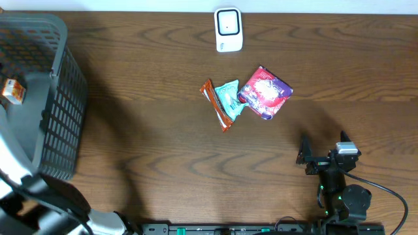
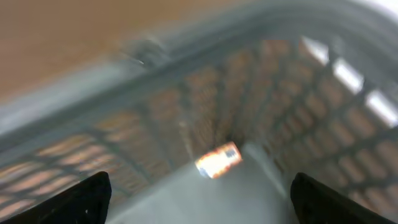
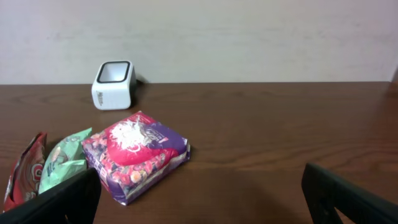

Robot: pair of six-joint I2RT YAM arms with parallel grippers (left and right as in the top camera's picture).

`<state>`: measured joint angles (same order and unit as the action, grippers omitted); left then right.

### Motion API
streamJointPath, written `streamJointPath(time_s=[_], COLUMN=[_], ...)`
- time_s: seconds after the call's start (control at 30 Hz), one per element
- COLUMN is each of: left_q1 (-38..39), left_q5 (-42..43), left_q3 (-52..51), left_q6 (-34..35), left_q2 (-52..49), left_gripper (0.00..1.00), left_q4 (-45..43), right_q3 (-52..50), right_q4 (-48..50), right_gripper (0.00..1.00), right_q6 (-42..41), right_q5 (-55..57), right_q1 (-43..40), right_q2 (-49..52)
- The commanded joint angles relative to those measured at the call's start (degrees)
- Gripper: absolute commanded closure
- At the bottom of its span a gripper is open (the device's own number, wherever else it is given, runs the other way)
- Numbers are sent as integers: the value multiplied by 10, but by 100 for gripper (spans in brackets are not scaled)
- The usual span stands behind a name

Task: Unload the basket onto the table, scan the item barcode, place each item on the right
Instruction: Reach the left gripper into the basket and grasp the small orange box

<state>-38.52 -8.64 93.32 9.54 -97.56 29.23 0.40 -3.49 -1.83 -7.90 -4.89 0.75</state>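
Note:
My left gripper is next going to hold the small orange item by its sides to move it from the basket onto the table. Its dark-patched side will stay uncovered.
The white barcode scanner (image 1: pixel 228 29) stands at the table's far edge, and it shows in the right wrist view as the scanner (image 3: pixel 113 84). Three items lie mid-table: a red-brown wrapper (image 1: pixel 217 104), a teal packet (image 1: pixel 230 96) and a purple-pink pack (image 1: pixel 264 91). A small orange item (image 1: pixel 12 91) lies inside the grey basket (image 1: pixel 62 111). In the blurred left wrist view my left gripper (image 2: pixel 200 183) hangs open above that orange item (image 2: pixel 219 159), not touching it. My right gripper (image 3: pixel 200 177) rests open near the front right, empty, facing the pack (image 3: pixel 135 152).
The basket's mesh walls (image 2: pixel 205 106) surround the left gripper. The right arm's base and cable (image 1: pixel 353 199) sit at the front right edge. Bare brown tabletop (image 1: pixel 163 156) lies between the basket and the right arm.

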Motion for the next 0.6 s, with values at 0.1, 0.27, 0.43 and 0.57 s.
streamJointPath(time_s=[0.1,0.27,0.43,0.57], left_q1=[10,10,9,9], left_q5=[64,-4,-18,-15], left_q3=[-5,-5,-5,-5], left_q6=[-139,-169,-237,-254], left_q2=[-91,-158,-209,-245], left_gripper=[8,8,9,9], left_q4=[-25,-65,-94,-115], right_q3=[-1,-1,-1,-1], right_q4=[-2,-2,-2,-2], right_gripper=[1,1,1,1], right_q6=[11,10,10,10], right_q5=[0,0,0,0], right_q1=[5,5,5,5], right_q2=[0,0,0,0])
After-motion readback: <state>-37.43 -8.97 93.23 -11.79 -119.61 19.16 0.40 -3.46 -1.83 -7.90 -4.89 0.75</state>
